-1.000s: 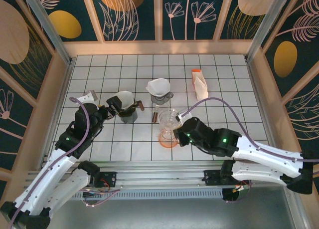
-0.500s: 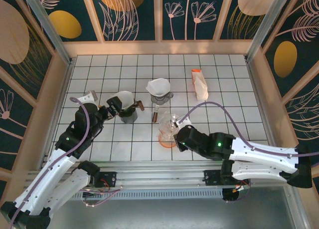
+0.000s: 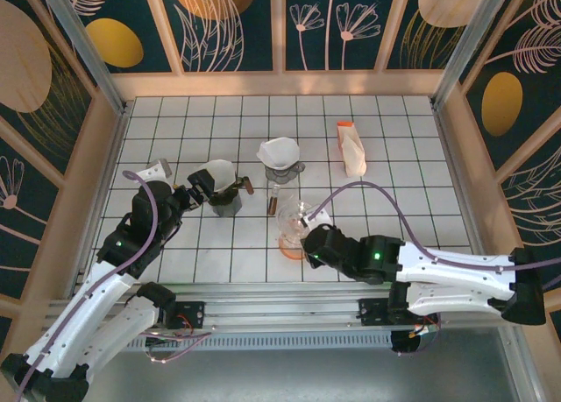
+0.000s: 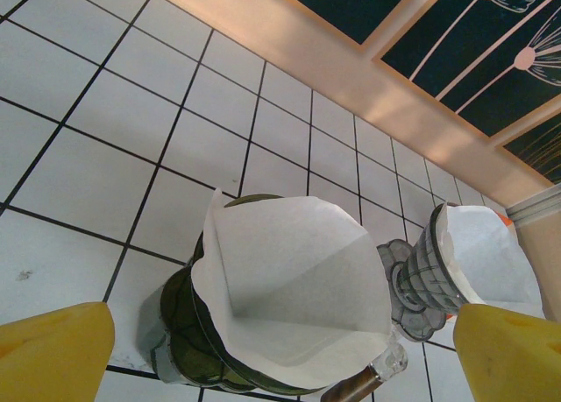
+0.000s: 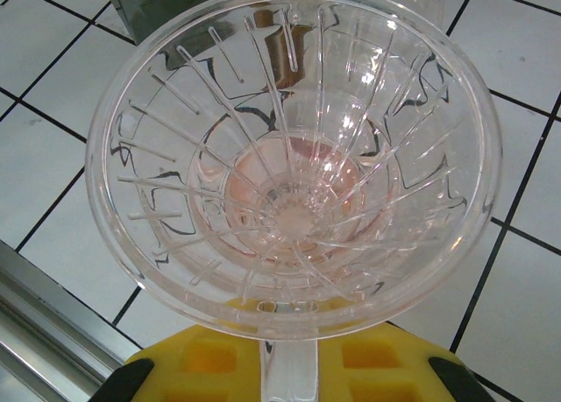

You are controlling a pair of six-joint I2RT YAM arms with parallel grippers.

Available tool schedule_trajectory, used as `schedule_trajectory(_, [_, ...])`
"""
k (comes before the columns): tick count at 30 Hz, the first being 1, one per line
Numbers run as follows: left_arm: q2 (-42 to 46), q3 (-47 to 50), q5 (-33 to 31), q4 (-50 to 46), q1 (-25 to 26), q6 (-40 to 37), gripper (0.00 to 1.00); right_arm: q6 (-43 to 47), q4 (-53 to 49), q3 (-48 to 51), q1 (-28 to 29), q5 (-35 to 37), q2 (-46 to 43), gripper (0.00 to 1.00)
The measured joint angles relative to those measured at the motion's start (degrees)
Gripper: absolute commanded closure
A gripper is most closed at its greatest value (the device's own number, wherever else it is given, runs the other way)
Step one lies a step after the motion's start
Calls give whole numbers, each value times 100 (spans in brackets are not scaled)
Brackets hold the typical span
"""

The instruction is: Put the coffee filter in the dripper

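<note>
The clear ribbed dripper sits level, centred over the orange base, and would go on standing there, so it is time for my right gripper to open.
A white coffee filter sits opened inside a green glass dripper, which shows in the top view at the left. My left gripper is open, its yellow fingers on either side of that dripper without touching it. A clear ribbed dripper stands over an orange base and holds no filter. My right gripper is shut on its clear handle; the top view shows the gripper just right of it.
A grey dripper with another white filter stands behind the clear one, also in the left wrist view. A white pack with an orange top lies at the back right. A brown wooden handle lies between the drippers.
The right arm has swung left and lower beside the clear dripper, still holding its handle. The left arm and the filter have not moved.
</note>
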State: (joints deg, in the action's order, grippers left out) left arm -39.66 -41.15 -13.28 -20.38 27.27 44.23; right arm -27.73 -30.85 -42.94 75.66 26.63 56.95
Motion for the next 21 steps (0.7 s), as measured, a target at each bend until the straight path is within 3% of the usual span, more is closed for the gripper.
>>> schedule_trajectory(10, [-26, 0, 0, 2, 0, 0, 1, -264, -39, 0, 181, 118, -2, 79])
schedule_trajectory(16, [-26, 0, 2, 2, 0, 2, 1, -439, -181, 4, 282, 208, -90, 62])
schedule_trajectory(19, [-26, 0, 4, 2, 0, 2, 1, -492, -240, 7, 348, 264, -170, 45])
schedule_trajectory(21, [-26, 0, 37, 2, 0, 2, 1, -551, -260, 7, 389, 358, -223, 38])
